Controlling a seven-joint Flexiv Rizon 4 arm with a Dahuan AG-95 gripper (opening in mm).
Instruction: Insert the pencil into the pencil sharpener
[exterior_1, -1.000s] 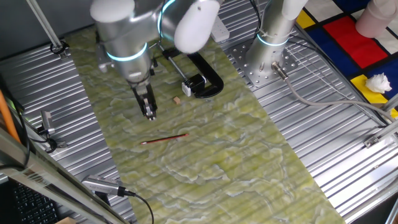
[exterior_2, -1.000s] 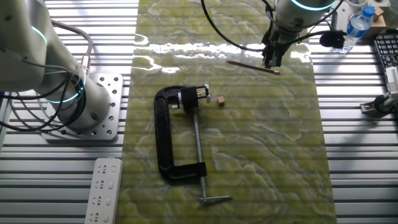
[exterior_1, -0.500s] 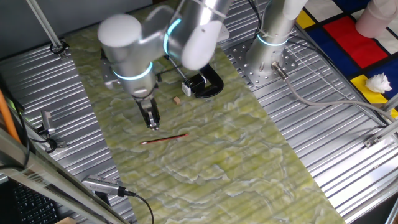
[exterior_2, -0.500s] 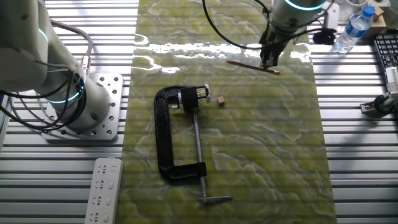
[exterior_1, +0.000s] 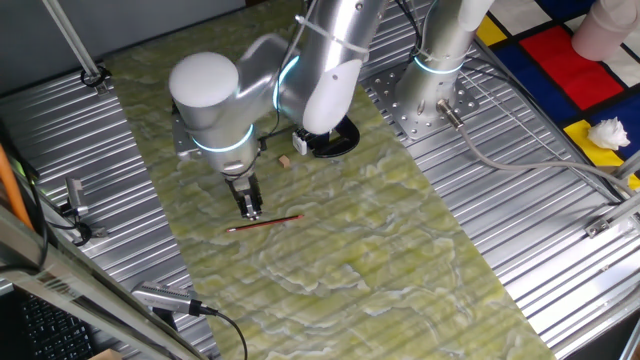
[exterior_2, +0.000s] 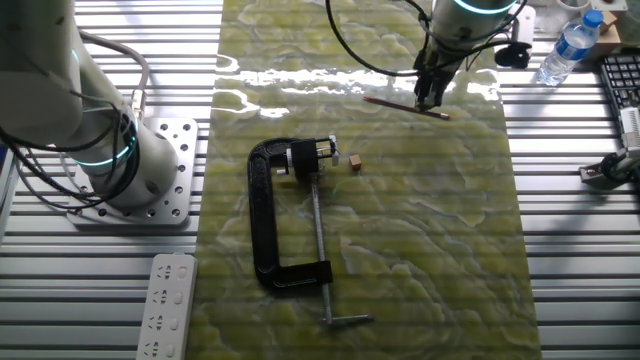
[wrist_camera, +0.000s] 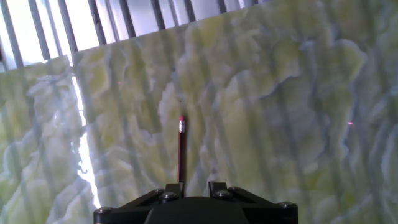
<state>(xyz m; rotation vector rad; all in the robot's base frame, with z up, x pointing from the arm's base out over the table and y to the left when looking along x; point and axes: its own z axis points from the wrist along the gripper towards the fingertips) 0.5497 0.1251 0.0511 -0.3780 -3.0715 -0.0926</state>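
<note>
The gripper grabs the reddish-brown pencil by its long body (exterior_1: 265, 223) next, which leaves the pencil's tip free to enter the pencil sharpener.
The reddish-brown pencil (exterior_1: 265, 223) lies flat on the green marbled mat (exterior_1: 380, 250), untouched. It also shows in the other fixed view (exterior_2: 405, 105) and in the hand view (wrist_camera: 181, 149), running away from the fingers. My gripper (exterior_1: 250, 210) points down, just above the pencil's middle, and also shows in the other fixed view (exterior_2: 427, 100). In the hand view my gripper (wrist_camera: 191, 183) is open, its jaws a little apart, with the pencil's near end by the left finger. A small black and silver block (exterior_2: 302, 157), likely the sharpener, sits in the black clamp (exterior_2: 262, 215).
A small tan cube (exterior_2: 355, 160) lies on the mat beside the clamp head, also in one fixed view (exterior_1: 284, 160). My own arm's base (exterior_2: 150, 170) stands left of the mat. A water bottle (exterior_2: 578, 40) stands at the far right. Ribbed metal flanks the mat.
My gripper has moved down and across the mat towards the pencil, and now hangs just over it. The pencil, clamp and cube have not moved.
</note>
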